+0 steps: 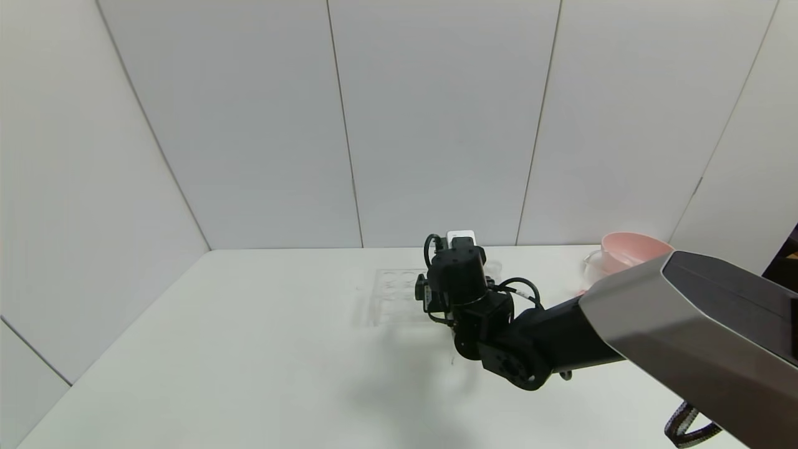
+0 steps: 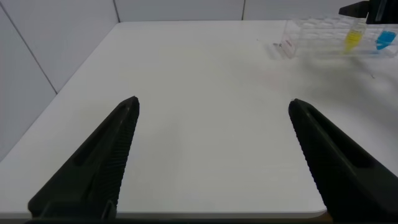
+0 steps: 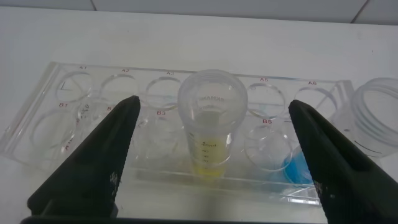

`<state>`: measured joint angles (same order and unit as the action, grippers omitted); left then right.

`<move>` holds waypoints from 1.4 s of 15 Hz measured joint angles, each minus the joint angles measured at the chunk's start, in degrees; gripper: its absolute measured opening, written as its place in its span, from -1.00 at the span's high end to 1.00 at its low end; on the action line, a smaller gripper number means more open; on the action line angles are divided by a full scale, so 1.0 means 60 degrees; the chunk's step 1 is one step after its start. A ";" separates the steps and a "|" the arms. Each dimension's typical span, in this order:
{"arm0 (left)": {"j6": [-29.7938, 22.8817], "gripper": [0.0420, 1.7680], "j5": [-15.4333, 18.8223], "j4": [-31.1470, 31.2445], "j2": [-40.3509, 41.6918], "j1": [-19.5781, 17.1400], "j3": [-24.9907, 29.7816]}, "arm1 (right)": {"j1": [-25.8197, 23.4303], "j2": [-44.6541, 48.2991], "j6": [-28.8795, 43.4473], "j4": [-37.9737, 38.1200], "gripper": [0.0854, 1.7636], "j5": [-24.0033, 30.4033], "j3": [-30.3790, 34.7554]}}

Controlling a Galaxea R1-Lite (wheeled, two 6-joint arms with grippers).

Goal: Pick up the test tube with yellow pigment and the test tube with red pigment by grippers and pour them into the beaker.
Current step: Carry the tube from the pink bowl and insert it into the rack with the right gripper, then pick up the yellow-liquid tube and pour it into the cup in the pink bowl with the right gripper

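Note:
The gripper's fingers stand on both sides of the tube's top, over the rack, so it is time to close my right gripper on the yellow test tube's top (image 3: 212, 102).
The test tube with yellow pigment (image 3: 210, 127) stands upright in a clear plastic rack (image 3: 74, 134), with a little yellow liquid at its tip. My right gripper (image 3: 213, 102) is open and hovers just in front of the rack, one finger on each side of the tube and apart from it. From the head view, the right gripper (image 1: 460, 268) hangs over the rack (image 1: 389, 293) at mid-table. A blue-liquid tube (image 3: 300, 168) sits two holes away. The beaker (image 3: 375, 118) stands just past the rack's end. The test tube with red pigment is out of view. My left gripper (image 2: 214, 104) is open over the table's near edge.
A pink bowl (image 1: 629, 249) stands at the back right, near the wall. White wall panels close off the table's far side. In the left wrist view the rack (image 2: 317, 34) lies far off, holding the yellow tube (image 2: 353, 39) and the blue tube (image 2: 385, 41).

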<state>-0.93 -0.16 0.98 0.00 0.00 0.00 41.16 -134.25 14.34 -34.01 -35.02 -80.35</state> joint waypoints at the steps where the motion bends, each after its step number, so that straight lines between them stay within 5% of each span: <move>1: -0.0004 -0.94 0.0004 0.0000 0.0000 0.0000 0.0000 | 0.0000 -0.0006 0.0000 -0.0002 -0.94 -0.0006 -0.0004; 4: 0.0000 -0.94 0.0000 0.0000 0.0000 0.0000 0.0000 | 0.0004 -0.0024 -0.0008 -0.0014 -0.87 -0.0018 -0.0030; 12: 0.0000 -0.94 0.0000 0.0000 0.0000 0.0000 0.0000 | 0.0114 -0.0047 0.0000 -0.0014 0.52 -0.0020 -0.0014; 21: -0.0004 -0.94 0.0000 0.0000 0.0000 0.0000 0.0000 | 0.0110 -0.0024 -0.0010 0.0008 0.52 -0.0020 -0.0018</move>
<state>-0.95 -0.16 0.98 0.00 0.00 0.00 41.81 -134.40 14.28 -33.96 -35.15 -80.46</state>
